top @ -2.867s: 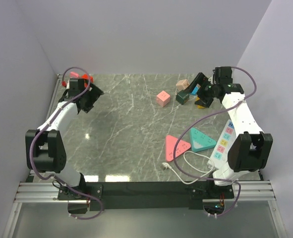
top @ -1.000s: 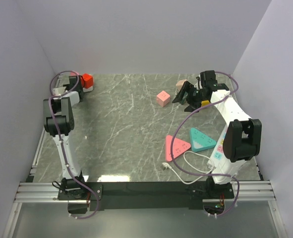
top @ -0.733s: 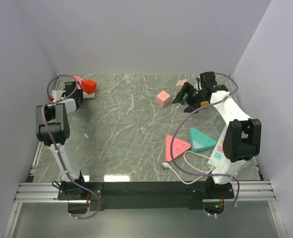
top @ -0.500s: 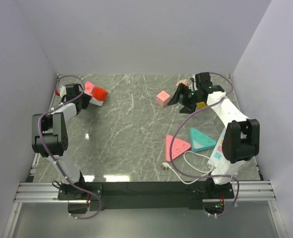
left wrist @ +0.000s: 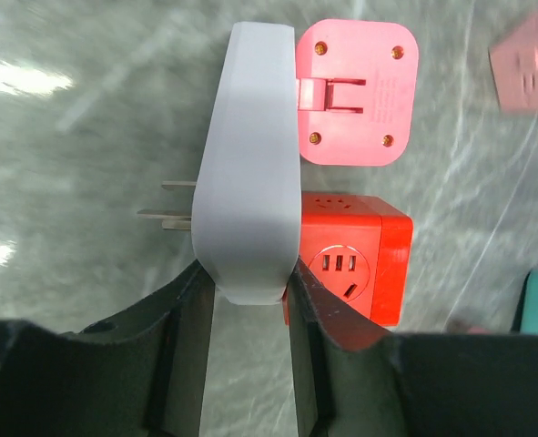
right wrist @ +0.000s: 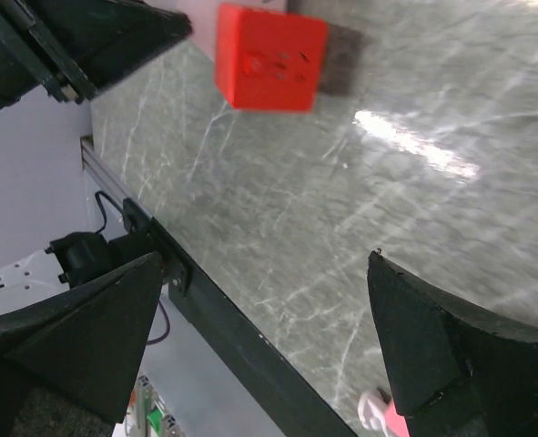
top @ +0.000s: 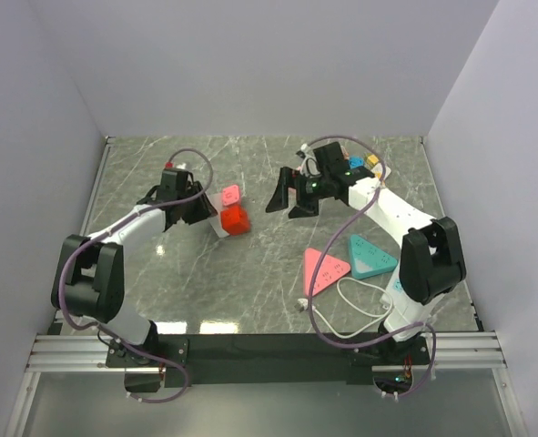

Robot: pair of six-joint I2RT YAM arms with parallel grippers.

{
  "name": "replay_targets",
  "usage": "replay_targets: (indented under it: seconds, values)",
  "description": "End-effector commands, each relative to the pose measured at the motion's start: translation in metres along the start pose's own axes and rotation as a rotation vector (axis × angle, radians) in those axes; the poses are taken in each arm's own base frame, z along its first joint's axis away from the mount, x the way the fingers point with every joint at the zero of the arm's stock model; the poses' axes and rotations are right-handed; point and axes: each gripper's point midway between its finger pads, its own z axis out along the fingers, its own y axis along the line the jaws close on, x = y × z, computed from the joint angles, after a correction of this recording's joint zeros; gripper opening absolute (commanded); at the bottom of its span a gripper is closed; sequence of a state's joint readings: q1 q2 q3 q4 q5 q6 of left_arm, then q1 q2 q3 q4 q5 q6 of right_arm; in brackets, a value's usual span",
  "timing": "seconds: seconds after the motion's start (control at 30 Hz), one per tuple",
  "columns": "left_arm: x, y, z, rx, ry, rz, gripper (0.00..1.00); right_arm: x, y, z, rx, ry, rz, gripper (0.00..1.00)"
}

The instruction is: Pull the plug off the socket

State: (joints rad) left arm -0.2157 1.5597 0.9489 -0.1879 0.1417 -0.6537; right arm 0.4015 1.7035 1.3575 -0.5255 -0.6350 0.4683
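Note:
My right gripper grabs the red cube plug [top: 236,220] [right wrist: 271,60] across opposite sides next, to pull it off the white socket.
My left gripper [left wrist: 248,296] is shut on the lower end of a long white socket body [left wrist: 250,155], which has three metal prongs on its left side. Two plugs sit against its right side: a pink square plug [left wrist: 355,91] and, below it, a red cube plug [left wrist: 350,269]. From above, the red cube [top: 235,219] and the pink plug [top: 231,194] sit just right of the left gripper [top: 203,209]. My right gripper [top: 289,196] stands wide open to their right, apart from them and holding nothing. In the right wrist view, the red cube [right wrist: 270,56] lies well ahead of the right gripper [right wrist: 264,337].
A pink triangle [top: 324,269] and a teal triangle [top: 370,255] lie at the right front, with a white cable [top: 350,305] looped in front of them. Small coloured blocks [top: 369,162] sit at the back right. The table's black front rail [right wrist: 241,328] shows in the right wrist view.
My left arm has swung from the far left corner toward the middle, carrying the white socket with both plugs. My right gripper has moved left toward it.

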Motion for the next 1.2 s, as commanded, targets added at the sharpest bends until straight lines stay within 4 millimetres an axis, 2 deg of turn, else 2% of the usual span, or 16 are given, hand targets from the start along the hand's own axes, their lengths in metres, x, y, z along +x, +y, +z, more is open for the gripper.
replay_targets:
  seconds: [0.0, 0.03, 0.07, 0.13, 0.2, 0.43, 0.53, 0.63, 0.67, 0.8, 1.0, 1.07, 1.1, 1.17]
  values:
    - [0.014, -0.024, -0.015, 0.079, 0.018, 0.124, 0.00, 0.011, 0.018, 0.024, -0.083, 0.013, -0.034, 1.00]
    - [0.017, -0.026, -0.016, 0.089, 0.018, 0.118, 0.00, 0.019, 0.017, 0.032, -0.082, 0.035, -0.029, 1.00]
    - [0.022, -0.027, -0.017, 0.101, 0.025, 0.109, 0.00, 0.029, 0.026, 0.040, -0.097, 0.058, -0.050, 1.00]
    - [0.026, -0.036, -0.021, 0.128, 0.019, 0.119, 0.00, 0.037, 0.026, 0.054, -0.063, 0.067, -0.048, 1.00]
    - [0.033, -0.038, -0.021, 0.136, 0.028, 0.119, 0.00, 0.039, 0.028, 0.067, -0.046, 0.050, -0.050, 1.00]
    - [0.045, -0.036, -0.021, 0.137, 0.052, 0.131, 0.00, 0.027, -0.005, 0.104, 0.105, 0.017, 0.046, 1.00]
    - [0.046, -0.037, -0.023, 0.148, 0.048, 0.124, 0.00, 0.030, -0.012, 0.114, 0.133, 0.043, 0.054, 1.00]
    - [0.049, -0.037, -0.022, 0.157, 0.056, 0.110, 0.00, 0.033, -0.013, 0.128, 0.099, 0.066, 0.072, 1.00]
    - [0.051, -0.037, -0.022, 0.162, 0.062, 0.110, 0.00, 0.033, -0.005, 0.131, 0.055, 0.075, 0.082, 1.00]
    - [0.055, -0.038, -0.019, 0.172, 0.073, 0.104, 0.00, 0.038, 0.002, 0.143, -0.008, 0.101, 0.114, 0.99]
    - [0.055, -0.043, -0.019, 0.193, 0.078, 0.101, 0.00, 0.041, 0.004, 0.156, -0.065, 0.135, 0.149, 0.88]
    - [0.055, -0.045, -0.018, 0.199, 0.082, 0.102, 0.00, 0.038, 0.010, 0.160, -0.115, 0.133, 0.158, 0.77]
    - [0.056, -0.046, -0.018, 0.200, 0.086, 0.102, 0.00, 0.043, 0.009, 0.164, -0.133, 0.156, 0.172, 0.72]
    - [0.057, -0.045, -0.017, 0.196, 0.090, 0.102, 0.00, 0.041, 0.013, 0.166, -0.166, 0.154, 0.180, 0.52]
